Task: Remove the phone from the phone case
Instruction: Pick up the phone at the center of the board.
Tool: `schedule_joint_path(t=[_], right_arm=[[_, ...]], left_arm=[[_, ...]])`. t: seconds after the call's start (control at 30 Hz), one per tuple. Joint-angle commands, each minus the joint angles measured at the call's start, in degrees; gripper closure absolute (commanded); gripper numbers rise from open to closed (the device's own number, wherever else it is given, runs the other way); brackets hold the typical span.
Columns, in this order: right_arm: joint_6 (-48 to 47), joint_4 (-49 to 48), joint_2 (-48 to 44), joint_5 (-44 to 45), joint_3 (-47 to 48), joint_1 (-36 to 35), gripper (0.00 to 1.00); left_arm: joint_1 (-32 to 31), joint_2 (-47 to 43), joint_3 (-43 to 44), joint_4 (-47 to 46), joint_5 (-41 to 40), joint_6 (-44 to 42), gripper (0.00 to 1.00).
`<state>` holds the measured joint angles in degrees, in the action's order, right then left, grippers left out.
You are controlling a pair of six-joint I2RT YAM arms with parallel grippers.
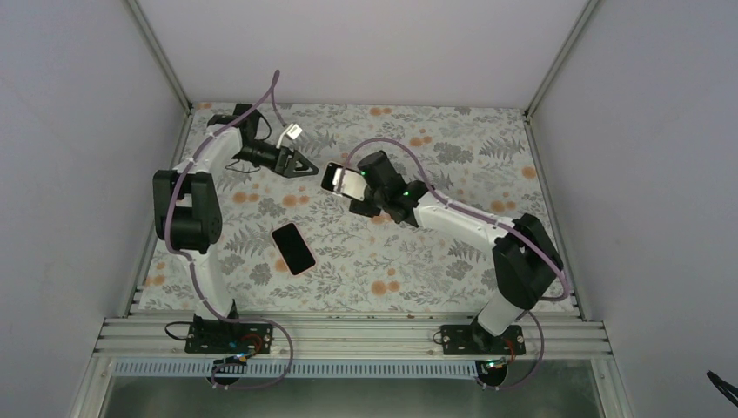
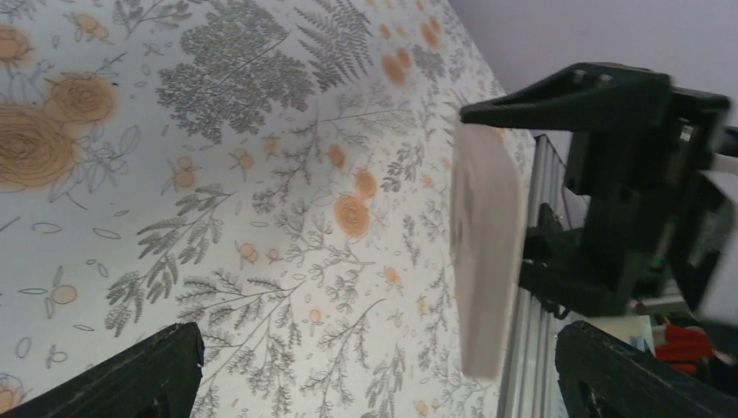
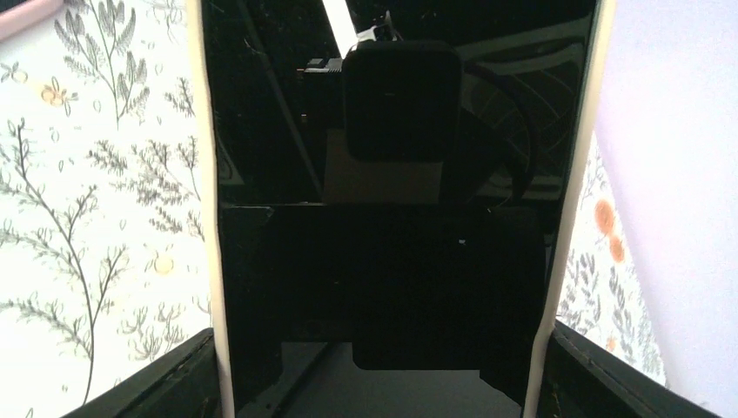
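Observation:
The phone needs to come out of the phone case. My left gripper will next grab the phone case edge-on at its loose end [image 1: 327, 177] [image 2: 491, 261], because my right gripper is holding the case's opposite end.
My right gripper [image 1: 355, 187] is shut on the pale cream phone case [image 1: 341, 179] and holds it above the middle of the table. In the right wrist view the case's rims [image 3: 209, 174] sit between my fingers [image 3: 165, 383], and the glossy black screen of the phone inside it reflects the camera. My left gripper [image 1: 305, 167] is open and empty just left of the case, with a small gap. In the left wrist view the case [image 2: 487, 252] stands edge-on beyond my wide-apart fingers [image 2: 157, 374]. Another black phone [image 1: 293, 248] lies flat on the table, nearer the front.
The floral tablecloth [image 1: 418, 261] covers the table. Grey walls close in the left, back and right sides. An aluminium rail [image 1: 348, 331] runs along the near edge by the arm bases. The right arm [image 2: 627, 174] fills the right of the left wrist view.

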<state>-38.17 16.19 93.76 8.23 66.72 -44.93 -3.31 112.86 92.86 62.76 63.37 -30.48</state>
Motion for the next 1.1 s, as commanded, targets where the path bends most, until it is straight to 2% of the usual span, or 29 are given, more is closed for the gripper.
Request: schedule_joint_path(t=[0.0, 0.17, 0.47, 0.67, 0.83, 1.07], right_arm=[[-1.9, -6.42, 1.11, 3.35, 4.25, -2.51, 0.34], [-2.78, -8.86, 5.08, 5.68, 6.09, -4.41, 0.33], [-4.02, -13.65, 7.59, 8.12, 7.44, -5.64, 0.33], [-4.37, -14.96, 8.71, 8.71, 8.5, -5.8, 0.33], [-4.59, -15.43, 9.53, 8.58, 8.95, -5.83, 0.33], [-4.71, -15.02, 9.78, 8.04, 8.98, -5.84, 0.33]], left_arm=[[-0.64, -0.88, -0.26, -5.85, -3.22, 6.06, 0.0], [-1.22, -0.86, -0.77, -6.17, -3.79, 6.96, 0.03], [-1.76, -0.4, -0.35, -2.51, -0.36, 3.71, 0.24], [-2.56, 0.01, -0.14, 0.12, 1.35, 0.83, 0.29], [-3.14, 0.08, 0.53, 1.91, 2.49, -0.94, 0.48], [-3.28, 0.41, 1.97, 4.52, 4.47, -3.71, 0.79]])
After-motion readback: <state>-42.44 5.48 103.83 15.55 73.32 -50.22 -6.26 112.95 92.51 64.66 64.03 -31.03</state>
